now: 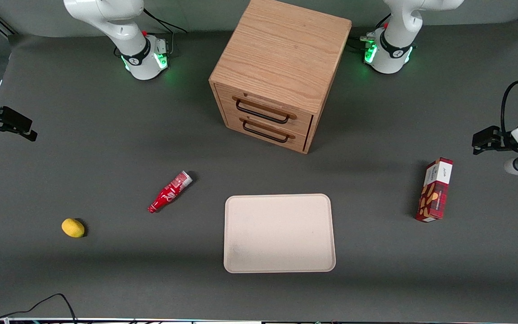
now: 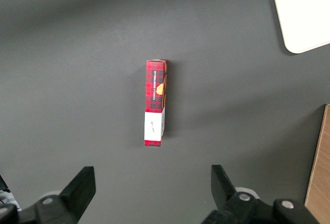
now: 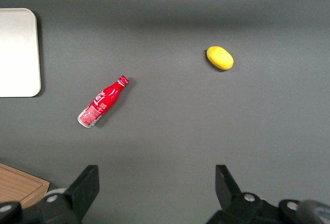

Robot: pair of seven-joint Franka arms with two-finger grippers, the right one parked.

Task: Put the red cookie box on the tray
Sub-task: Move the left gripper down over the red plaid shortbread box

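Note:
The left gripper grips the red cookie box around its middle next. The box goes on the tray (image 1: 279,232).
The red cookie box (image 1: 435,190) lies on its long side on the dark table toward the working arm's end, well apart from the tray. It also shows in the left wrist view (image 2: 155,103), with its white end panel toward the gripper. The cream-beige tray (image 1: 279,232) lies flat and bare near the table's middle, in front of the drawer cabinet; one corner of it shows in the left wrist view (image 2: 304,13). My left gripper (image 1: 484,138) hangs above the table near the box, open and empty (image 2: 152,175), touching nothing.
A wooden two-drawer cabinet (image 1: 281,72) stands farther from the front camera than the tray; its edge shows in the left wrist view (image 2: 319,167). A small red bottle (image 1: 169,191) and a yellow lemon (image 1: 73,227) lie toward the parked arm's end.

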